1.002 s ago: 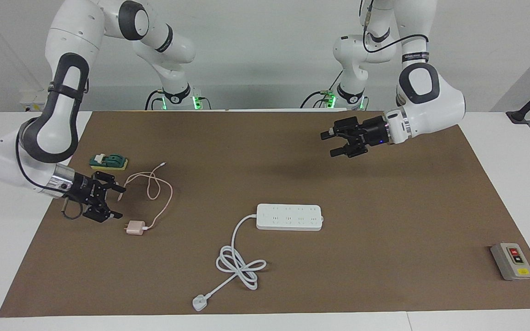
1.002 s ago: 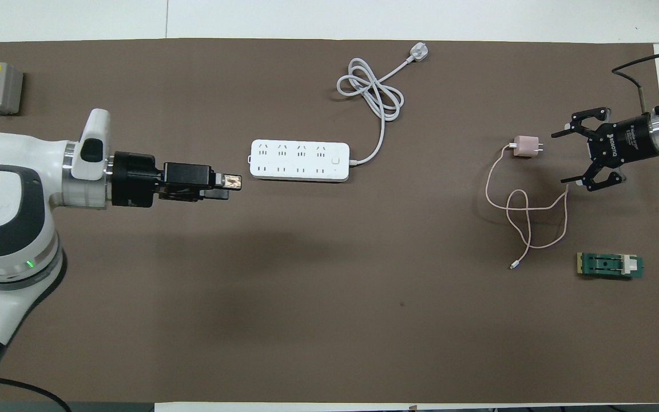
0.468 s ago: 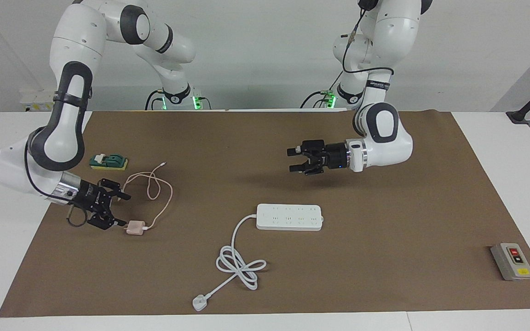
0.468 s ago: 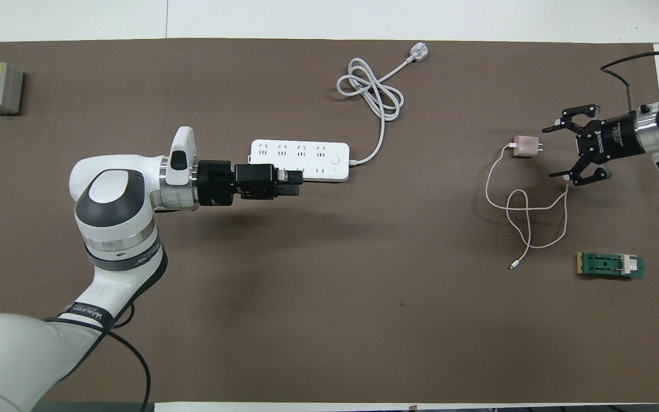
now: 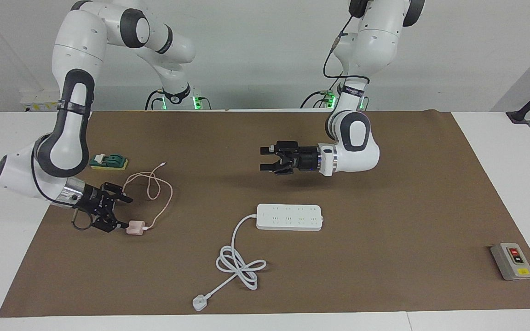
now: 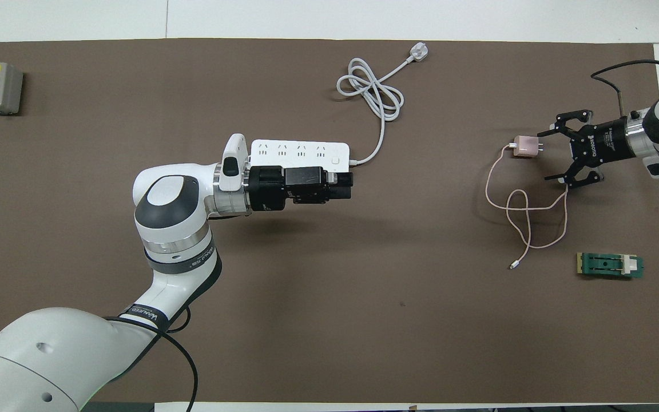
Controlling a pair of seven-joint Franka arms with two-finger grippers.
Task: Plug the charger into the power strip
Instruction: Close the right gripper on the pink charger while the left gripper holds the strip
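My right gripper should lower about 3 cm first and then close on the charger, since its fingers are still short of the charger's pink body (image 6: 525,146).
The pale-pink charger (image 5: 135,228) lies on the brown mat toward the right arm's end, and it also shows in the overhead view (image 6: 525,146). Its thin pink cable (image 5: 159,193) loops toward the robots. My right gripper (image 5: 120,215) is open and low at the charger's prong end, its fingers either side of the prongs in the overhead view (image 6: 546,156). The white power strip (image 5: 289,217) lies mid-mat, sockets up. My left gripper (image 5: 263,159) is open and empty in the air, over the mat by the strip's robot-side edge, and partly covers the strip (image 6: 301,151) in the overhead view.
The strip's thick white cord (image 5: 237,262) coils farther from the robots and ends in a white plug (image 5: 199,302). A grey button box (image 5: 512,261) sits toward the left arm's end. A small green and yellow item (image 5: 108,161) lies near the pink cable.
My left gripper has swung from the left arm's end to over the strip's robot-side edge. My right gripper has dropped and closed in on the charger's prongs. The charger and strip have not moved.
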